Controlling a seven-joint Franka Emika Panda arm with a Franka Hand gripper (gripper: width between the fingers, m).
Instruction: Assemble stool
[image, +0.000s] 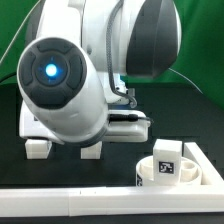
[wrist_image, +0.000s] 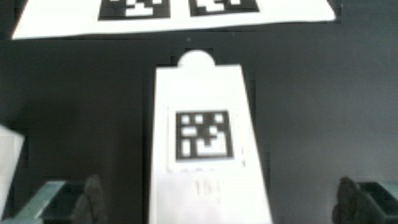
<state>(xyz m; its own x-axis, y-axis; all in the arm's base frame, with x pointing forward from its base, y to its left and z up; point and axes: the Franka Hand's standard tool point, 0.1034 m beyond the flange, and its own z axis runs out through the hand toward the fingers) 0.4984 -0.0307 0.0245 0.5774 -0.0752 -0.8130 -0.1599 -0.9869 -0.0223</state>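
Note:
My gripper grabs the white leg by its blunt end (wrist_image: 210, 206) next, which leaves the leg's pointed end free to join the round seat.
In the wrist view a white block leg (wrist_image: 208, 120) with a square tag lies on the black table, its round knob end toward the marker board (wrist_image: 169, 15). My gripper (wrist_image: 217, 205) is open. Its dark fingers (wrist_image: 71, 203) stand wide on either side of the leg's near end, apart from it. In the exterior view the arm's body hides the gripper and most of this leg. The round rimmed seat (image: 150, 173), with a tag showing, sits at the exterior view's right. Two white blocks (image: 37, 148) (image: 91, 150) show under the arm.
The long white L-shaped bar (image: 70, 202) runs along the front edge and up the exterior view's right side. Another white part (wrist_image: 7, 155) shows at the edge of the wrist view beside the leg.

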